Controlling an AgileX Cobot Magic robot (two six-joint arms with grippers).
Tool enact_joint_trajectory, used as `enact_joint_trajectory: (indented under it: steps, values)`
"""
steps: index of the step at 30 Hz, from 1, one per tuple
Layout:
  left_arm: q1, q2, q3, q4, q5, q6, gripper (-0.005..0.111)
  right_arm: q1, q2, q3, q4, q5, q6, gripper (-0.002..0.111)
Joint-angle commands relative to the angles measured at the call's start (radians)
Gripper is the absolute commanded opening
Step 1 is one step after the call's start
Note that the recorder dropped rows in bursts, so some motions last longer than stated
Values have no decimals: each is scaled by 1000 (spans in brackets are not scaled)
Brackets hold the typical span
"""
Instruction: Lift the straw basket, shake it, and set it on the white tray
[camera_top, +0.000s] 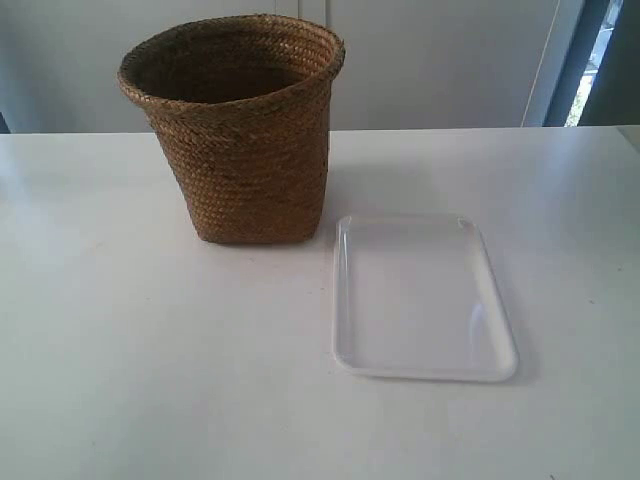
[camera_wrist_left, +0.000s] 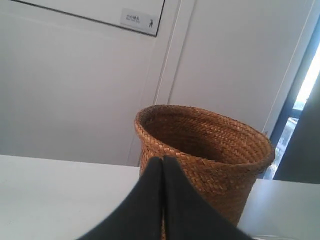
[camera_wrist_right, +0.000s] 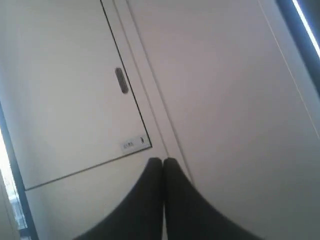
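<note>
The straw basket needs to be lifted and set on the white tray (camera_top: 420, 300), so I should grip its rolled rim (camera_top: 133, 82) with my left gripper next.
The straw basket (camera_top: 245, 140) stands upright on the white table (camera_top: 140, 350), brown and woven, with a wide rolled rim and a dark inside. Just beside its base lies the white tray (camera_top: 420, 300), shallow, glossy and with nothing in it. No arm or gripper shows in the exterior view. In the left wrist view the basket (camera_wrist_left: 225, 150) rises just beyond my left gripper (camera_wrist_left: 162, 159), whose black fingers are pressed together on nothing. My right gripper (camera_wrist_right: 163, 161) is shut too, holding nothing and facing a wall with neither basket nor tray in sight.
White wall panels and a door with a small sign (camera_wrist_left: 137, 20) stand behind the table. A dark window frame (camera_top: 590, 60) runs at the back right of the exterior view. The table's far edge passes right behind the basket.
</note>
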Motion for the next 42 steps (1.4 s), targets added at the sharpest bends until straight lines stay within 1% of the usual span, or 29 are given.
enact_joint_trajectory:
  steps: [1, 2, 3, 4, 5, 6, 7, 8, 9, 10, 11, 13, 15, 17, 18, 20, 21, 24, 27, 31, 32, 33, 35, 42]
  values:
    - [1, 280, -202, 6, 44, 17, 0, -4, 340, -172, -3, 24, -17, 0]
    - [1, 393, -305, 6, 110, 20, 0, -4, 516, -294, -17, 108, -13, 0]
    - [1, 452, -364, 6, 152, 20, 0, -4, 599, -363, -34, 177, -11, 0]
    - [1, 557, -476, 6, 229, 30, 0, -4, 736, -511, -43, 342, -11, 0]
    - [1, 603, -540, 6, 272, 46, 0, -2, 803, -587, -43, 430, -11, 0]
    - [1, 677, -669, 6, 343, 75, 0, -3, 914, -717, -43, 576, -15, 0]
    - [1, 715, -732, 6, 386, 87, 0, -3, 960, -783, -43, 647, -29, 0]
    - [3, 778, -843, 6, 464, 97, 0, -3, 1026, -891, -43, 757, -71, 0]
    - [7, 840, -946, 10, 518, 97, 0, 5, 1070, -981, -29, 822, -111, 0]
    - [18, 877, -1002, 13, 560, 97, 0, 13, 1096, -1035, -11, 847, -151, 0]
    - [41, 945, -1099, 13, 629, 97, 0, 31, 1128, -1100, 20, 881, -216, 0]
    - [90, 1061, -1237, 10, 738, 90, 0, 57, 1168, -1209, 93, 944, -318, 0]
    - [144, 1180, -1359, -36, 835, 89, 0, 75, 1209, -1295, 174, 991, -387, 0]
    - [176, 1271, -1474, -99, 920, 102, 0, 84, 1256, -1376, 247, 1054, -435, 0]
    - [182, 1299, -1510, -122, 941, 114, 1, 87, 1272, -1400, 269, 1074, -446, 0]
    - [182, 1342, -1571, -170, 973, 165, 6, 87, 1316, -1457, 344, 1120, -491, 0]
    - [182, 1362, -1601, -205, 989, 199, 11, 87, 1335, -1485, 389, 1136, -518, 1]
    - [173, 1412, -1665, -307, 1019, 295, 31, 87, 1405, -1548, 505, 1181, -593, 8]
    - [173, 1439, -1701, -345, 1037, 340, 47, 87, 1458, -1589, 572, 1207, -624, 25]
    - [173, 1455, -1711, -309, 1042, 366, 63, 88, 1503, -1615, 644, 1214, -649, 64]
    - [173, 1458, -1711, -309, 1038, 367, 66, 93, 1511, -1617, 656, 1210, -661, 71]
    - [173, 1463, -1711, -311, 1029, 367, 68, 98, 1516, -1617, 657, 1200, -677, 75]
    - [173, 1471, -1711, -324, 1019, 367, 70, 113, 1531, -1617, 657, 1176, -683, 76]
    - [173, 1524, -1711, -315, 1001, 367, 71, 149, 1584, -1617, 657, 1099, -681, 76]
